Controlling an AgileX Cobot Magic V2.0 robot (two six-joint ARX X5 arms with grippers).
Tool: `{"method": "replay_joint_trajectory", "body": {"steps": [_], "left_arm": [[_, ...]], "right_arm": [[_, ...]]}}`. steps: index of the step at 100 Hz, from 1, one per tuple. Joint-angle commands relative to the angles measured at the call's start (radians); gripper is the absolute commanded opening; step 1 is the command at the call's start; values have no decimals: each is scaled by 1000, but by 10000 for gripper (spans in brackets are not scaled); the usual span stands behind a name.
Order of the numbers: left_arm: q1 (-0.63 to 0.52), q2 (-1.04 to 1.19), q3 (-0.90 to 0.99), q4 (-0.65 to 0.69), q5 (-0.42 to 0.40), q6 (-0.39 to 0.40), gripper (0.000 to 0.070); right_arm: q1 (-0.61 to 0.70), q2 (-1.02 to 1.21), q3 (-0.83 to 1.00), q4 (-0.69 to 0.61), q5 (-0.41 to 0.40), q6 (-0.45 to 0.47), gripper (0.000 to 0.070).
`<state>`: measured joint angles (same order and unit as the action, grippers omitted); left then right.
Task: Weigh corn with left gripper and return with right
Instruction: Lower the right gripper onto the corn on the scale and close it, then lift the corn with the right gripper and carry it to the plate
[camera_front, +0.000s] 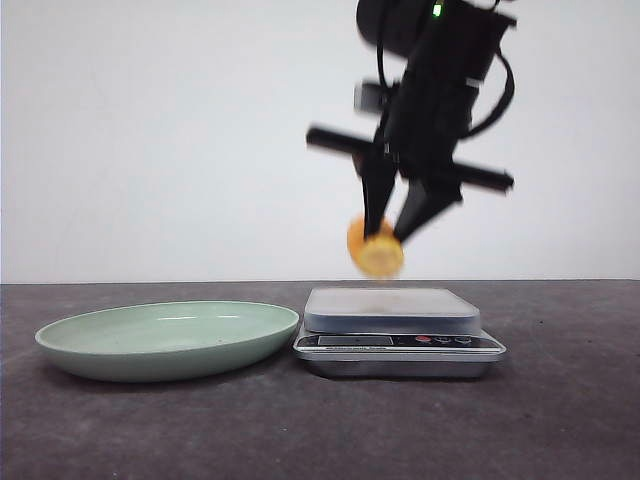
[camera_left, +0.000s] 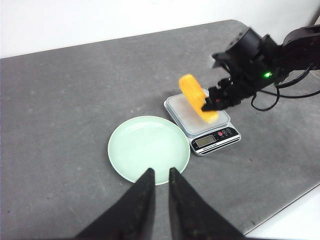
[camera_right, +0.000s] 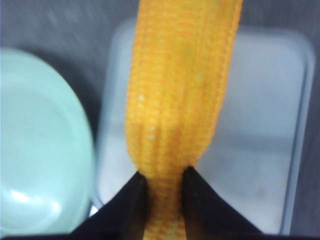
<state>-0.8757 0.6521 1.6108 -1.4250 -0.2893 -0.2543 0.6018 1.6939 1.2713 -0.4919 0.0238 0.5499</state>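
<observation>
The corn (camera_front: 376, 250) hangs above the scale, short of the plate, so my right gripper now moves it toward the green plate (camera_front: 170, 335) before letting go.
The corn (camera_front: 376, 250), a yellow-orange ribbed cob, hangs just above the silver kitchen scale (camera_front: 392, 310). My right gripper (camera_front: 386, 238) is shut on it from above, and is blurred in the front view. In the right wrist view the corn (camera_right: 177, 90) sits between the black jaws of the right gripper (camera_right: 162, 175), over the scale's platform (camera_right: 260, 110). In the left wrist view the corn (camera_left: 197, 97) is held by the right gripper (camera_left: 210, 105) over the scale (camera_left: 175, 107). My left gripper (camera_left: 161, 172) is empty, high above the table, its jaws nearly together.
A pale green plate (camera_front: 165, 340) lies on the dark grey table just left of the scale; it is empty and also shows in the left wrist view (camera_left: 148, 147) and in the right wrist view (camera_right: 40, 140). The table's edge (camera_left: 280, 210) runs near the scale.
</observation>
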Motion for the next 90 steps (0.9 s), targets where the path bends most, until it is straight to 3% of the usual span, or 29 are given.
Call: {"method": "replay_joint_trajectory", "body": {"steps": [1,28,70,90], "left_arm": [[-10,6,20,-47,-2,6,0],[-10,6,20,-47,-3,29,0],[-10,6,20,-47,-6,82,0],[-10,6,20,-47,-5,80,0]], "right_arm": [[11,-62,19,80,11,-8,0],[94,-206,31,405,-103,32,0],[221,-92,64,257,-97,82,0],[222,45,64,229,-191,180,0]]}}
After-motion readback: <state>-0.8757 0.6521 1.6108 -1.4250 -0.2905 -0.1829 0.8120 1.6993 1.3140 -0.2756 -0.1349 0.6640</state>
